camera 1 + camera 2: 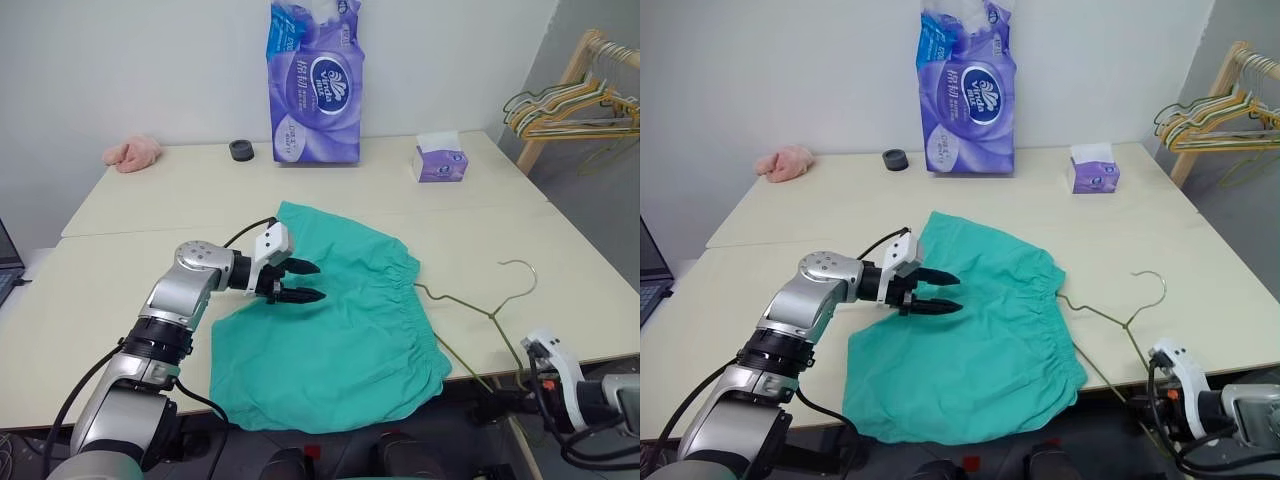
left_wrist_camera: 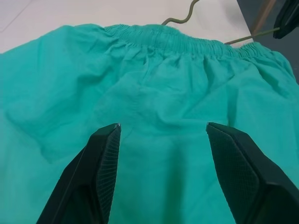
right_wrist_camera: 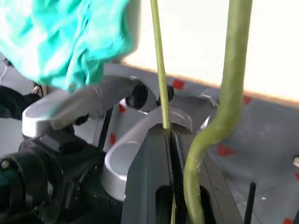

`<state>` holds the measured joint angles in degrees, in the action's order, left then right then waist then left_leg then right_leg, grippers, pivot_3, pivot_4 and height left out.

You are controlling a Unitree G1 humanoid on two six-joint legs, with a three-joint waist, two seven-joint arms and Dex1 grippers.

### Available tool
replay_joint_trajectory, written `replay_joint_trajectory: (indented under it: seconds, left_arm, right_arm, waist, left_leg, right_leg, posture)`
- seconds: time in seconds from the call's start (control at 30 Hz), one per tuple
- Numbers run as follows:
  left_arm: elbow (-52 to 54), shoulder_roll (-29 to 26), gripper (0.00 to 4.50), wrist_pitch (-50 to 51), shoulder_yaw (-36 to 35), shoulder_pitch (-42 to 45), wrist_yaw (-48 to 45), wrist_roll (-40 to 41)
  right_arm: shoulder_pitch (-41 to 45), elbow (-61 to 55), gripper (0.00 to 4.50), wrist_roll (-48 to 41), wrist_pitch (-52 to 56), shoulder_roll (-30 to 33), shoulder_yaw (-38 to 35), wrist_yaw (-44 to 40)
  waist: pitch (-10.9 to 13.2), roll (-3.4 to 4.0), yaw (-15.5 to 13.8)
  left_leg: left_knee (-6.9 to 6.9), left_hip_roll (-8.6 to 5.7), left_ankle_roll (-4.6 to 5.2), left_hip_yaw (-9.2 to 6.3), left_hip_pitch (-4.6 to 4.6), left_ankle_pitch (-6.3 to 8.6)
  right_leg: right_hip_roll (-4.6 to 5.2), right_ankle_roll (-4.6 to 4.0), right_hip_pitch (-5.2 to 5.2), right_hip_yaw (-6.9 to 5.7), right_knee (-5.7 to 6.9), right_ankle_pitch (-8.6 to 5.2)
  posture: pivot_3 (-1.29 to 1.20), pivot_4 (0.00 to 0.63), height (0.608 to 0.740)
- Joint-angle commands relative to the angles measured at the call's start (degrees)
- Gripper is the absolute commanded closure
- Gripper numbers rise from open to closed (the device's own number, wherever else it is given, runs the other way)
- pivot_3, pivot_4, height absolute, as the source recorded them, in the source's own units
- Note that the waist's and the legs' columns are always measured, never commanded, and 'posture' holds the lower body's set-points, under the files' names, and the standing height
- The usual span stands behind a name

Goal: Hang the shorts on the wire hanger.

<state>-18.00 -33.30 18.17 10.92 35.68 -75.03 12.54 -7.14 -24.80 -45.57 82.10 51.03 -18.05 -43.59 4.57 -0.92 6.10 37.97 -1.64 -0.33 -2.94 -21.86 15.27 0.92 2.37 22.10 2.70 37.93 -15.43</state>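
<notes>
I will next grab the shorts (image 1: 330, 340) with my left gripper by their gathered waistband (image 1: 424, 325), because only the waistband puckers up. Then I can hang the shorts.
The teal-green shorts (image 1: 330, 340) lie spread flat on the table, their gathered waistband toward the right and their lower corner drooping over the front edge. My left gripper (image 1: 318, 281) hovers open just above the middle of the cloth, its black fingers (image 2: 100, 158) apart with nothing between them. The olive wire hanger (image 1: 470, 303) lies on the table right of the waistband, hook up, and its lower part runs past the front edge. Down there my right gripper (image 3: 169, 133) is shut on the hanger's thin wire (image 3: 159, 70).
A tall purple tissue pack (image 1: 315, 85), a small tissue box (image 1: 440, 160), a black roll (image 1: 242, 150) and a pink cloth lump (image 1: 132, 153) sit along the table's back. A wooden rack with several hangers (image 1: 575, 100) stands at the far right.
</notes>
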Motion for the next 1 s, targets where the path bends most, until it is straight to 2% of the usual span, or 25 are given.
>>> replay_joint_trajectory:
  seconds: [0.03, 0.17, 0.37, 0.47, 0.7, 0.87, 1.0]
  left_arm:
    - [-0.4, -0.3, 1.4, -1.4, -2.0, 2.1, 1.6, 0.0]
    - [-3.8, 0.0, 1.4, -3.0, -3.6, 4.2, 4.3, 0.0]
    - [-6.7, 1.2, 1.4, -4.6, -5.4, 6.2, 7.9, 0.1]
    - [-6.4, 1.3, 1.4, -4.8, -5.8, 6.1, 8.7, 0.1]
    - [-5.7, 1.1, 1.4, -4.5, -6.3, 5.8, 9.5, 0.5]
    - [-5.3, 1.0, 1.4, -4.5, -6.6, 5.6, 10.1, 0.4]
    - [-5.2, 1.3, 1.4, -4.5, -6.9, 5.6, 10.6, 0.5]
  right_arm:
    - [6.1, 1.0, 4.5, -3.7, 3.8, -0.9, -1.4, 0.1]
    - [12.4, 3.0, 4.5, -4.8, 6.6, -2.2, 0.6, 0.9]
    - [12.5, 2.1, 4.5, -4.1, 6.7, -3.2, 6.5, 2.1]
    - [14.0, 3.8, 4.5, -2.4, 5.6, -4.3, 10.0, 3.5]
    - [22.4, 12.4, 4.5, 3.6, 0.8, -7.6, 12.3, 8.4]
    - [24.6, 12.8, 4.5, 4.5, -2.4, -5.4, 15.2, 5.0]
    - [26.0, 11.6, 4.5, 4.3, -3.7, -7.3, 15.3, 5.2]
  waist:
    - [0.0, 0.01, 0.0]
    - [0.1, -0.03, -0.1]
    - [0.2, -0.1, -1.0]
    - [0.2, -0.12, -1.1]
    - [0.2, -0.12, -1.1]
    - [0.2, -0.11, -1.2]
    - [0.2, -0.12, -1.2]
  left_leg:
    - [0.0, 0.0, 0.0, -0.01, 0.0, 0.0]
    - [0.0, 0.0, 0.0, -0.04, -0.02, 0.0]
    - [-0.01, -0.01, 0.0, -0.14, -0.07, 0.0]
    - [0.0, -0.01, 0.0, -0.14, -0.07, 0.0]
    - [0.01, -0.01, 0.0, -0.11, -0.05, 0.0]
    - [-0.01, -0.05, -0.02, -0.14, -0.11, 0.01]
    - [0.0, -0.04, -0.02, -0.19, -0.11, 0.01]
  right_leg:
    - [0.0, 0.0, 0.0, -0.01, 0.0, 0.0]
    - [0.0, 0.0, 0.02, -0.02, 0.01, 0.0]
    - [0.06, 0.0, 0.04, 0.0, 0.01, 0.01]
    - [0.08, 0.0, 0.04, 0.0, 0.03, 0.01]
    - [0.1, -0.02, 0.08, 0.0, 0.07, 0.02]
    - [0.12, -0.29, 0.12, -0.03, 0.07, 0.19]
    - [0.12, -0.29, 0.1, -0.03, 0.07, 0.19]
  posture:
    - [-0.18, 0.078, 0.74]
    - [-0.17, 0.08, 0.74]
    - [-0.15, 0.08, 0.74]
    - [-0.15, 0.078, 0.74]
    - [-0.14, 0.069, 0.74]
    - [-0.13, 0.065, 0.74]
    - [-0.13, 0.065, 0.74]
